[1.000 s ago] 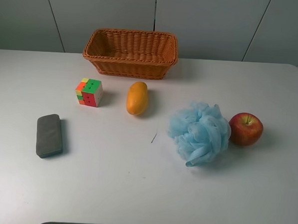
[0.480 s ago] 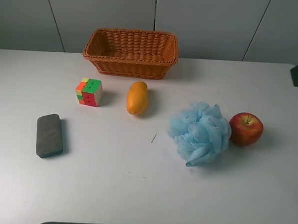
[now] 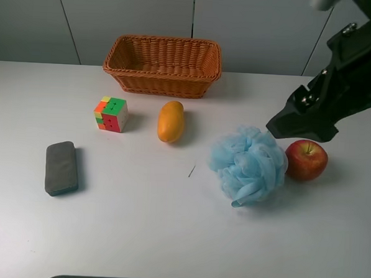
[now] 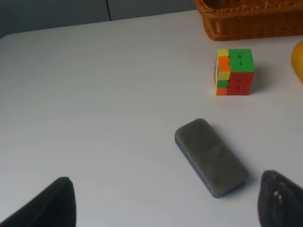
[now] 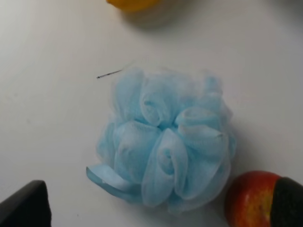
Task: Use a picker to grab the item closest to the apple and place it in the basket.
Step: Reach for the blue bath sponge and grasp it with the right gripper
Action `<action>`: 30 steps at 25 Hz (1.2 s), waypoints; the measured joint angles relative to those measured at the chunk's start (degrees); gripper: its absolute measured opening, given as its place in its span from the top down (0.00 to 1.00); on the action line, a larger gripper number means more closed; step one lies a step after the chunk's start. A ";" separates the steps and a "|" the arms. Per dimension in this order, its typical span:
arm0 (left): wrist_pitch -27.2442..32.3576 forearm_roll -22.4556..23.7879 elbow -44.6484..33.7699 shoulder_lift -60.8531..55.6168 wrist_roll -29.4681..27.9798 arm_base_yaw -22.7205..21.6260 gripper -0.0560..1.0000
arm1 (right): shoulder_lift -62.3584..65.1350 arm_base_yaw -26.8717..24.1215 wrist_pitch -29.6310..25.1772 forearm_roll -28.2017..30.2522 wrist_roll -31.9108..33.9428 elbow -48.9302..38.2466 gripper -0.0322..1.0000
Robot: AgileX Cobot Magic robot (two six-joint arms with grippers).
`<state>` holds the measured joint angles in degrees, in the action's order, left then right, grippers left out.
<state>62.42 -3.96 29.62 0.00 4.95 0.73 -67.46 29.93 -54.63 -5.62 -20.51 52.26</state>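
The item closest to the apple should go in the woven basket [image 3: 161, 85]. My right gripper needs to grab the bath pouf by its ruffled middle [image 3: 249, 163] next for that.
A red apple [image 3: 306, 159] lies on the white table at the right. A light blue bath pouf [image 3: 248, 164] sits right against its left side. The woven basket [image 3: 161, 85] stands at the back, left of centre. My right gripper [image 3: 301, 129] hangs open above the pouf and apple. In the right wrist view the gripper [image 5: 156, 208] holds nothing, with the pouf [image 5: 165, 142] between its fingertips and the apple [image 5: 251, 198] by one fingertip. My left gripper [image 4: 165, 203] is open and empty, out of the high view.
An orange mango [image 3: 171, 121] lies in front of the basket. A colour cube [image 3: 111, 114] stands left of it. A grey eraser block [image 3: 62, 168] lies at the left, also in the left wrist view [image 4: 210, 156] with the cube [image 4: 234, 72].
My right arm has come in from the right edge and now hangs over the pouf and the apple. The objects have not moved.
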 joint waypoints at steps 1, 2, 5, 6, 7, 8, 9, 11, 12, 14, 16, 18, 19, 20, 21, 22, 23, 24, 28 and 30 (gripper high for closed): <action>0.00 0.00 0.00 0.00 0.00 0.00 0.25 | -1.47 0.00 0.90 -0.93 -1.09 0.00 0.29; 0.00 0.00 0.00 0.00 0.00 0.00 0.25 | -3.20 0.00 1.63 -1.68 -2.10 0.00 0.29; 0.00 0.00 0.00 0.00 0.00 0.00 0.25 | -8.08 0.00 3.98 -3.38 -4.36 0.00 0.29; 0.00 0.00 0.00 0.00 0.00 0.00 0.25 | -9.80 0.00 4.78 -3.89 -4.89 0.04 0.29; 0.00 0.00 0.00 0.00 0.00 0.00 0.25 | -11.59 0.00 5.47 -4.02 -5.14 0.04 0.29; 0.00 0.00 0.00 0.00 0.00 0.00 0.25 | -13.08 0.00 6.14 -4.15 -5.28 0.13 0.29; 0.00 0.00 0.00 0.00 0.00 0.00 0.25 | -14.83 0.00 6.83 -4.15 -5.52 0.13 0.29; 0.00 0.00 0.00 0.00 0.00 0.00 0.25 | -18.33 0.00 8.21 -3.99 -5.52 0.13 0.29; 0.00 0.00 0.00 0.00 0.00 0.00 0.25 | -19.78 0.00 8.61 -3.88 -5.52 0.13 0.29; 0.00 0.00 0.00 0.00 0.00 0.00 0.25 | -23.15 0.00 8.80 -2.58 -5.42 0.48 0.29; 0.00 0.00 0.00 0.00 0.00 0.00 0.25 | -26.11 0.00 9.01 -1.39 -4.78 1.06 0.29; 0.00 0.00 0.00 0.00 0.00 0.00 0.25 | -29.19 0.00 9.22 -0.18 -4.24 1.73 0.29; 0.00 0.00 0.00 0.00 0.00 0.00 0.25 | -30.43 0.00 9.37 0.42 -4.14 2.13 0.29; 0.00 0.00 0.00 0.00 0.00 0.00 0.25 | -31.89 0.00 9.50 0.70 -4.01 2.42 0.29; 0.00 0.00 0.00 0.00 0.00 0.00 0.25 | -33.36 0.00 9.73 0.82 -4.01 2.88 0.29; 0.00 0.00 0.00 0.00 0.00 0.00 0.25 | -34.76 0.00 10.13 0.98 -4.01 3.14 0.29; 0.00 0.00 0.00 0.00 0.00 0.00 0.25 | -35.93 0.00 10.70 1.33 -4.01 3.40 0.29; 0.00 0.00 0.00 0.00 0.00 0.00 0.25 | -37.28 0.00 11.16 1.59 -4.01 3.51 0.29; 0.00 0.00 0.00 0.00 0.00 0.00 0.25 | -42.05 0.00 12.21 1.83 -4.01 3.63 0.29; 0.00 0.00 0.00 0.00 0.00 0.00 0.25 | -43.56 0.00 12.42 1.83 -3.88 3.63 0.29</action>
<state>62.42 -3.96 29.62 0.00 4.95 0.73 -111.01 29.93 -42.21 -3.79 -24.40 55.89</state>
